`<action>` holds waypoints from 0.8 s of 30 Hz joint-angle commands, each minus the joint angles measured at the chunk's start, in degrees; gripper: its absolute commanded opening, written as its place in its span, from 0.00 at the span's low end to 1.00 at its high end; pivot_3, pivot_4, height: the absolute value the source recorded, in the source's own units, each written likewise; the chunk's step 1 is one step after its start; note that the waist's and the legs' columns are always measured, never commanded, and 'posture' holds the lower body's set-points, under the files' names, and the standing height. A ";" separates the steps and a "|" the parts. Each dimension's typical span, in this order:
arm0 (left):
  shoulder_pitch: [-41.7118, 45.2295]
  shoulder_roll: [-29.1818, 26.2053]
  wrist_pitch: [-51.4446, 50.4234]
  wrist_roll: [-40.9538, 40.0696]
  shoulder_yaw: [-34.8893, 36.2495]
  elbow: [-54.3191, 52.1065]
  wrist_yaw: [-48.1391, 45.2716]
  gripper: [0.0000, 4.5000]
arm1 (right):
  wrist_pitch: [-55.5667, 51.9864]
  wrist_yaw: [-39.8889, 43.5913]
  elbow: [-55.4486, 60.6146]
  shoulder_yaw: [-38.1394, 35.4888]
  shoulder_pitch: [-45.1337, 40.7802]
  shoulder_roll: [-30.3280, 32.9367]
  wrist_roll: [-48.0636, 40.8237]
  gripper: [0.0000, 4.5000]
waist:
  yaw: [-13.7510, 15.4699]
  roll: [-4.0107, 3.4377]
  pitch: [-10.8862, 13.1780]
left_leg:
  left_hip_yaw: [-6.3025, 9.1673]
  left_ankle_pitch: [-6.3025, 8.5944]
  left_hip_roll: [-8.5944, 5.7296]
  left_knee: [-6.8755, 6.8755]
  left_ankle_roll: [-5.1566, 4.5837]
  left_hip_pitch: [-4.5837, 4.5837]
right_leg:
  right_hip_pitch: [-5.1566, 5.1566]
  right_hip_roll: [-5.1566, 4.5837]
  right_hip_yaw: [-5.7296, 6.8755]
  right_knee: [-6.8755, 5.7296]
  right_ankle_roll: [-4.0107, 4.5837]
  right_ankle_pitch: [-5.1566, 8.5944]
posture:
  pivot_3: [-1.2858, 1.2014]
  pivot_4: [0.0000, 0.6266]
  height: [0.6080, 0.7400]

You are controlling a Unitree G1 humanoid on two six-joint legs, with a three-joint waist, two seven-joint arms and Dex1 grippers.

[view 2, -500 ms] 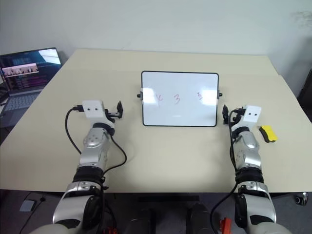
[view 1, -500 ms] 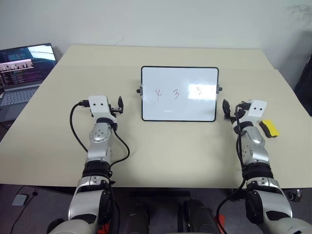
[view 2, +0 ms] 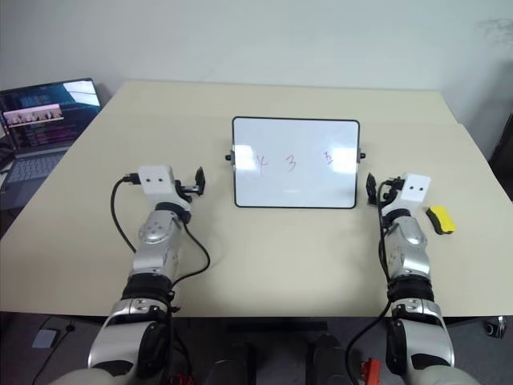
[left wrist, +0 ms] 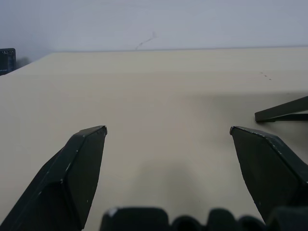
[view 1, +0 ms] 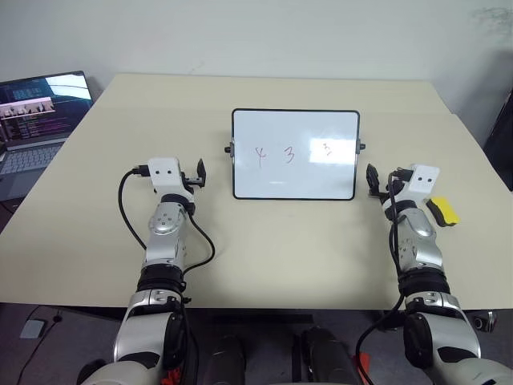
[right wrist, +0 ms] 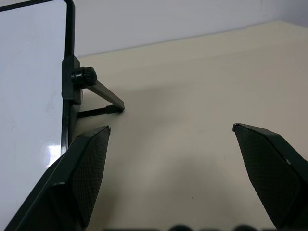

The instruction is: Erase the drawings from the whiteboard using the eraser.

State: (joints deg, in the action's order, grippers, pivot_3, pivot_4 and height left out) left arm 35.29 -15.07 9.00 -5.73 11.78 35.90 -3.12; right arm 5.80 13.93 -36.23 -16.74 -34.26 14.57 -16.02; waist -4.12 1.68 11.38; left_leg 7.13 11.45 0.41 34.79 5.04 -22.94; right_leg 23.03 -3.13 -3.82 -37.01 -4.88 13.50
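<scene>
My right gripper is about to hold the eraser by the long sides of its yellow body (view 1: pixel 445 211), so the black felt underneath faces the whiteboard.
The whiteboard (view 1: pixel 295 172) stands on its prop at the middle of the beige table, and its edge and side knob (right wrist: pixel 84 76) show in the right wrist view. Three red drawings (view 1: pixel 289 154) run in a row across its middle. The yellow eraser (view 1: pixel 443 210), black underneath, lies on the table just right of my right wrist. My left gripper (left wrist: pixel 168 130) is open over bare table, left of the board. My right gripper (right wrist: pixel 172 127) is open beside the board's right edge, holding nothing.
An open laptop (view 1: pixel 40 112) sits off the table's far left corner. The board's thin black stand leg (right wrist: pixel 103 94) reaches back behind its right side. The table's front edge (view 1: pixel 264 305) runs below both forearms, and a pale wall stands behind.
</scene>
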 commanded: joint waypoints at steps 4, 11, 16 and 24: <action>1.48 -0.24 0.79 -0.16 0.17 -0.71 -0.34 1.00 | 0.03 0.14 3.56 -0.73 0.21 0.70 -0.87 0.99 | 0.00 0.00 0.00 | -0.01 0.00 0.00 0.00 0.00 0.00 | 0.01 0.00 -0.01 0.00 0.00 0.00 | 0.52 0.24 1.00; 2.12 -0.18 0.16 -0.19 -0.23 -0.52 -1.29 1.00 | -0.37 -0.23 5.31 -0.73 1.14 0.80 -1.06 0.99 | 0.00 0.00 0.00 | -0.02 0.00 0.00 -0.01 0.00 0.00 | 0.01 0.00 -0.02 0.00 0.00 0.00 | 0.52 0.24 1.00; 3.14 -1.07 -1.63 -0.20 -0.10 -0.46 -2.09 1.00 | -1.33 -0.19 7.65 -0.72 2.11 1.06 -1.41 0.99 | 0.01 0.00 0.00 | -0.02 0.00 0.00 0.00 0.00 -0.01 | 0.02 0.00 -0.02 0.00 0.00 0.00 | 0.52 0.24 1.00; 2.35 -4.06 -7.19 -1.77 0.28 -9.41 -5.97 1.00 | -7.33 1.01 17.07 -0.38 4.18 3.91 -2.21 0.99 | 0.01 -0.02 0.02 | -0.04 0.00 0.00 -0.02 0.00 -0.03 | 0.06 0.00 -0.05 0.00 -0.01 0.00 | 0.52 0.24 1.00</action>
State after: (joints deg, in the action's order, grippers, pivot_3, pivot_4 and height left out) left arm 36.46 -16.96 2.99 -6.31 11.58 32.83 -7.46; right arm -0.03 14.14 -24.65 -16.48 -29.64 16.47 -17.07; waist -4.12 1.66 11.40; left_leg 7.07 11.45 0.41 34.77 5.04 -23.02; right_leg 23.16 -3.13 -3.89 -37.02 -4.89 13.50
